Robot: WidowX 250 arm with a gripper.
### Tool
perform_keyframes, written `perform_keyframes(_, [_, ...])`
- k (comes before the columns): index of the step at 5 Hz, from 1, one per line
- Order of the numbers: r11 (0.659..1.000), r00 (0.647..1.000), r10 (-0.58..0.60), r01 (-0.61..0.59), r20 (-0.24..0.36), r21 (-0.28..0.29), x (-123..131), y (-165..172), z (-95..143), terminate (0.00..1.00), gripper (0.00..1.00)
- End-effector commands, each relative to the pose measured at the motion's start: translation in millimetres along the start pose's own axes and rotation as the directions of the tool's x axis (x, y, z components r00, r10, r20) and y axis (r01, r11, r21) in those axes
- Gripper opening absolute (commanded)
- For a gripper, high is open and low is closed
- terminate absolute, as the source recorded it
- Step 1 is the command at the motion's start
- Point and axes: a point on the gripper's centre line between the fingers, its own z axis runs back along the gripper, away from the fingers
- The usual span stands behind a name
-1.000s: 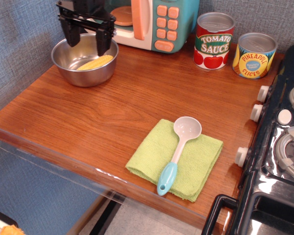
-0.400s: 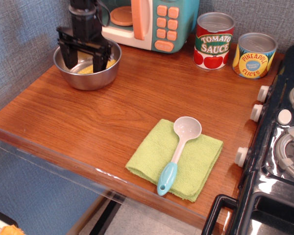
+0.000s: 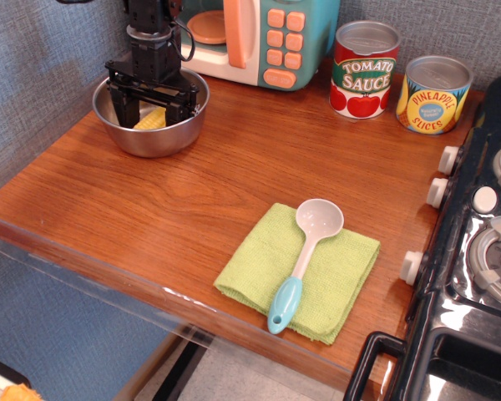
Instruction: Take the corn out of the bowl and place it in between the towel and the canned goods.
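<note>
I should next grab the corn (image 3: 153, 120) with my gripper by its kernel-covered sides, so that I can set it between the towel and the canned goods.
The yellow corn (image 3: 153, 120) lies in the steel bowl (image 3: 163, 144) at the back left of the wooden counter. My black gripper (image 3: 150, 112) is lowered into the bowl, open, with one finger on each side of the corn; the fingers hide most of it. The lime-green towel (image 3: 338, 284) lies near the front edge, right of centre. The red Tomato Sauce can (image 3: 365, 71) and the yellow Pineapple Slices can (image 3: 433, 93) stand at the back right.
A grey ladle with a teal handle (image 3: 305, 251) lies on the towel. A teal and orange toy microwave (image 3: 263, 38) stands behind the bowl. A black toy stove (image 3: 484, 251) borders the counter on the right. Grey walls close the left and back.
My gripper has come down from above the bowl into it, and now straddles the corn. The bowl has shifted slightly. Nothing else moved.
</note>
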Motion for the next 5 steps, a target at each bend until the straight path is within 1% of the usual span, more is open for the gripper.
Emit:
perform_keyframes(1, [0.996, 0.989, 0.083, -0.086, 0.122, 0.015, -12.0, 23.1, 48.0, 0.00, 0.00])
perform_keyframes(2, [0.986, 0.954, 0.153, -0.164, 0.259, 0.023, -24.4, 34.8, 95.3, 0.00, 0.00])
perform_keyframes(3, [0.981, 0.903, 0.145, -0.184, 0.405, 0.059, -32.1, 12.9, 146.5, 0.00, 0.00])
perform_keyframes(4, [0.998, 0.909, 0.050, -0.063, 0.414, 0.018, -19.8, -31.1, 172.6, 0.00, 0.00])
perform_keyframes(5, [0.998, 0.946, -0.038, 0.050, 0.321, -0.028, -6.8, -84.0, 138.6, 0.00, 0.00])
